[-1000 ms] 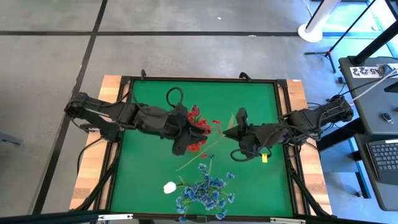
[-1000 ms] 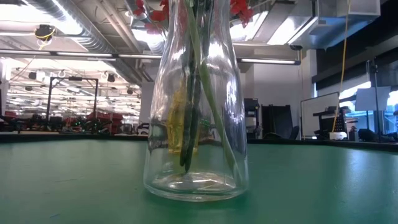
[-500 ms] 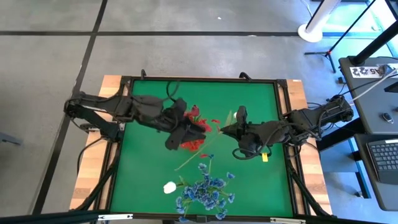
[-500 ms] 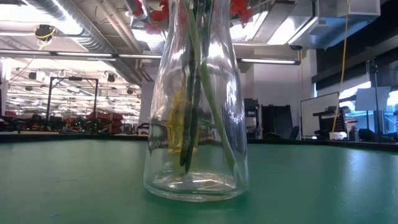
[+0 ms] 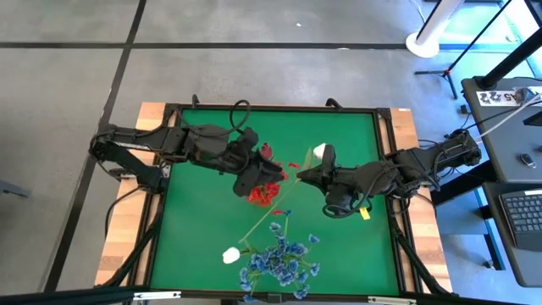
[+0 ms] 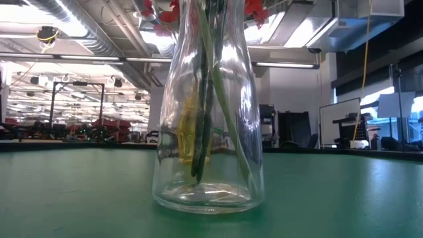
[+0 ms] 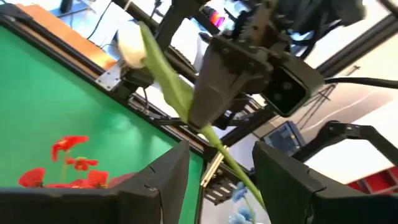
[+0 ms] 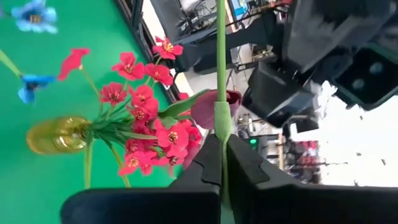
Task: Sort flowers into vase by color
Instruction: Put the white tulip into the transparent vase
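My right gripper holds the white tulip close below its bud (image 7: 130,46). Next, my left gripper grabs the tulip by the base of its leaves, just below my right gripper.
A yellow glass vase (image 6: 208,112) stands mid-table with red flowers (image 5: 267,191) and a dark pink bud (image 8: 210,107) in it. My right gripper (image 5: 302,176) is shut on the stem of a white tulip (image 5: 320,151), just right of the vase. My left gripper (image 7: 227,180) is open at the vase's far left side. Its fingers point toward that same stem (image 7: 231,163) without touching it. Blue flowers (image 5: 281,258) and another white tulip (image 5: 230,254) lie near the front edge. My right gripper pinches the white tulip's green stem (image 8: 221,127) between its two fingers, a short way below the bud. The fingers lie across the stem. The bud (image 7: 130,46) points toward the far side, and the long lower stem (image 5: 262,222) slants toward the near edge.
A yellow tag (image 5: 362,214) is attached to my right arm. The mat's raised black frame (image 5: 271,108) runs around the work area. A desk with a keyboard (image 5: 525,212) stands off the table to the right.
My left gripper has moved toward the far edge and a little right, coming up beside the held stem. My right gripper has rolled in place, turning the tulip so that its white bud now shows at the far end and its stem slants more steeply.
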`<act>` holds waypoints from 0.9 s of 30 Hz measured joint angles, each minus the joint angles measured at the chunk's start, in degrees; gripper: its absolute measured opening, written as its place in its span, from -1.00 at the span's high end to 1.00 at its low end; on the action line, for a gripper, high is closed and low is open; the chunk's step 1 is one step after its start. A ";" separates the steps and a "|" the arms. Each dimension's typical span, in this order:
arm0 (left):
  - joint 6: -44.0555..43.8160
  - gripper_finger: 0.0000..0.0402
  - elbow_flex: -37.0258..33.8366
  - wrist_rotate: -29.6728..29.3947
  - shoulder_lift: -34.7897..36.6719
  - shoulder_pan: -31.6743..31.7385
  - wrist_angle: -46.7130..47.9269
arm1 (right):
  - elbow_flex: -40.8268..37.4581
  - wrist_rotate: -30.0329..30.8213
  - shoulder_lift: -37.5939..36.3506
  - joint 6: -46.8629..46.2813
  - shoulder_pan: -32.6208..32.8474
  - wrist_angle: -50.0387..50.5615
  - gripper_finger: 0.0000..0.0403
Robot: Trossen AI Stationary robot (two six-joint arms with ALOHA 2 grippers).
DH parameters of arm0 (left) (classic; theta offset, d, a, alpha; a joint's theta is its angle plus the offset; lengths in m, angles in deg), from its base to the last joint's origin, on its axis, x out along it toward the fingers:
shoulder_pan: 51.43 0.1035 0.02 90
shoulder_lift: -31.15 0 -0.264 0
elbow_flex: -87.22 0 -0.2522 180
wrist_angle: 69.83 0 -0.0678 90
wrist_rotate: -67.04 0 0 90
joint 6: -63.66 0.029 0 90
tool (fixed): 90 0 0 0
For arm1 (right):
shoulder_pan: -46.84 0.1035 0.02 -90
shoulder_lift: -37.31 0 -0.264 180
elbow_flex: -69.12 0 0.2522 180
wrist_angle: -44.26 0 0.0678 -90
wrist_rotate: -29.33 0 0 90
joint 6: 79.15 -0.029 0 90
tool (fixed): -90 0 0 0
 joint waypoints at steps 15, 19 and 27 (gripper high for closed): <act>-2.55 0.14 -0.09 5.77 -2.63 0.41 -3.83 | -0.01 0.38 0.63 20.99 -0.01 -7.94 0.98; -2.96 0.14 -0.09 5.83 -3.12 0.45 -3.28 | -0.02 0.68 1.63 22.32 -0.42 -8.80 0.98; -3.55 0.18 -0.09 5.98 -3.53 0.38 -2.28 | -0.02 1.75 3.65 22.76 -1.15 -9.33 0.98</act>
